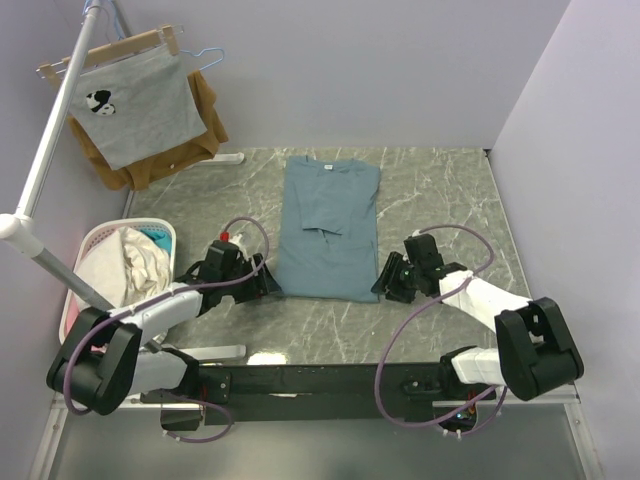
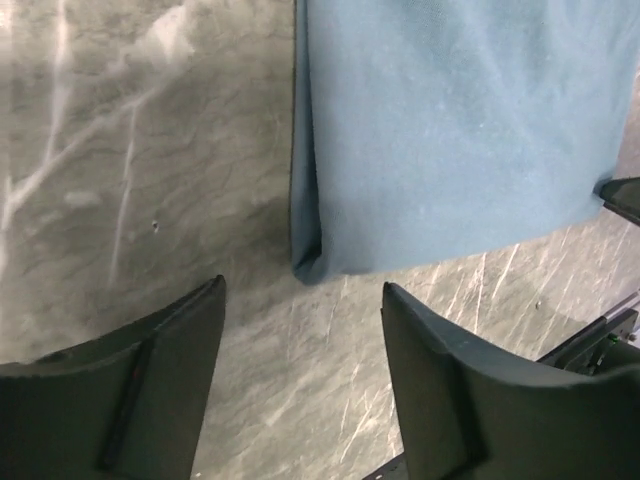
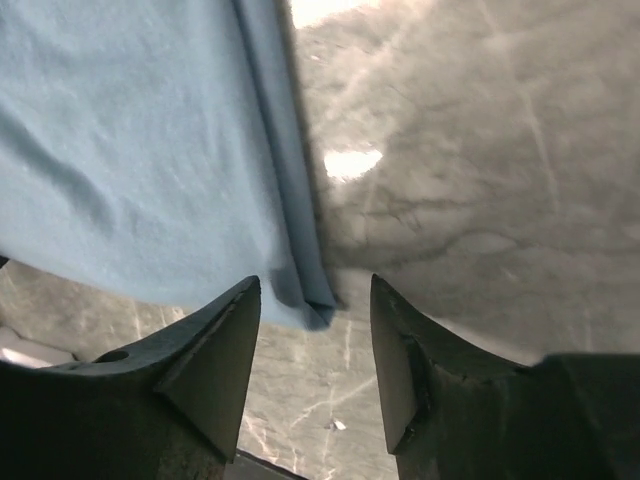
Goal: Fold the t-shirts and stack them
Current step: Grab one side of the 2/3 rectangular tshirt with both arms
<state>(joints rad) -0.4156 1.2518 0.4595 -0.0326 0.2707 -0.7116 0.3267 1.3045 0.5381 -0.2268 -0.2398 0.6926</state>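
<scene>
The folded corner of the t-shirt isn't ready to be gripped yet, because my right gripper's fingers are above the cloth and marble. My right gripper should move about 3 cm to the left and about 1 cm down first and then close on the corner.
A dusty teal-blue t-shirt (image 1: 328, 228) lies flat on the marble table, sides folded in, collar at the far end. My left gripper (image 1: 268, 281) is open and empty at the shirt's near left corner; in the left wrist view the corner (image 2: 312, 262) lies just ahead of my gripper (image 2: 303, 300). My right gripper (image 1: 383, 282) is open and empty at the near right corner; in the right wrist view the folded corner (image 3: 315, 300) sits between the tips of my gripper (image 3: 315, 290).
A white laundry basket (image 1: 88, 247) with pale clothes stands at the left. A grey printed shirt (image 1: 135, 105) and a brown garment (image 1: 205, 125) hang on hangers at the back left. A white pole (image 1: 50, 150) leans across the left side.
</scene>
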